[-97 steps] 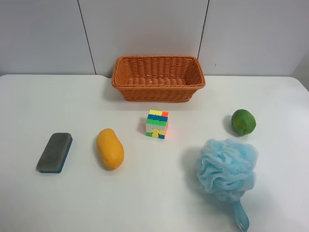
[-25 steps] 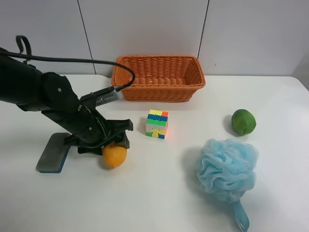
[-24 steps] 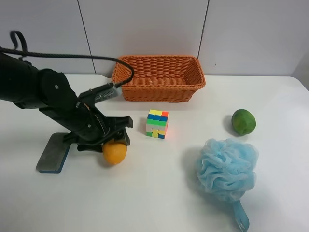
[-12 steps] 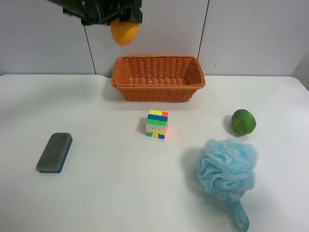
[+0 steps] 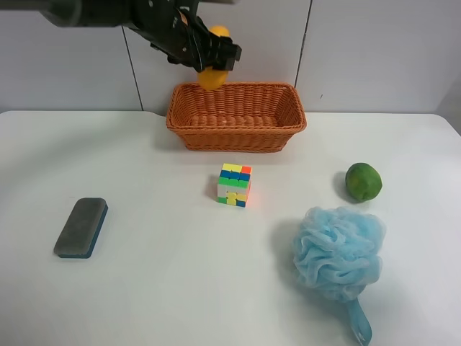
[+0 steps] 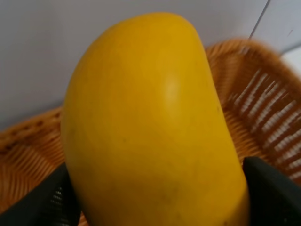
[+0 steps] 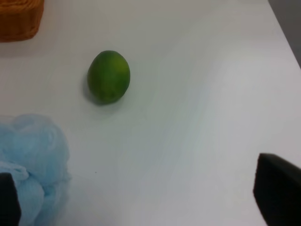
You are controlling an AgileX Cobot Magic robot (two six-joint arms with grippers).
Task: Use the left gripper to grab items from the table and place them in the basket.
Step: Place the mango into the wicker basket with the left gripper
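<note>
The mango hangs high above the bottom of the wicker basket point(image 5: 236, 133), so it is too early to open. My left gripper now lowers the yellow-orange mango point(image 5: 213, 76) farther in first.
My left gripper point(image 5: 209, 59), a black claw on the arm entering from the exterior high view's upper left, is shut on the yellow-orange mango point(image 5: 213, 76). It holds the mango in the air above the back left part of the wicker basket point(image 5: 236, 133). In the left wrist view the mango point(image 6: 150, 122) fills the frame between the two black fingers point(image 6: 275, 195), with the basket's weave point(image 6: 270, 110) behind it. My right gripper point(image 7: 141, 200) is open and empty above the white table point(image 7: 211, 94); its arm is out of the exterior high view.
A multicoloured cube point(image 5: 235, 184) sits in front of the basket. A round green fruit point(image 5: 363, 182) and a blue bath pouf point(image 5: 338, 252) lie at the right, and both show in the right wrist view point(image 7: 108, 76) point(image 7: 28, 165). A grey eraser point(image 5: 81, 227) lies at the left.
The left gripper closed on the mango on the table, lifted it high, then carried it right and down to just above the basket's back left part.
</note>
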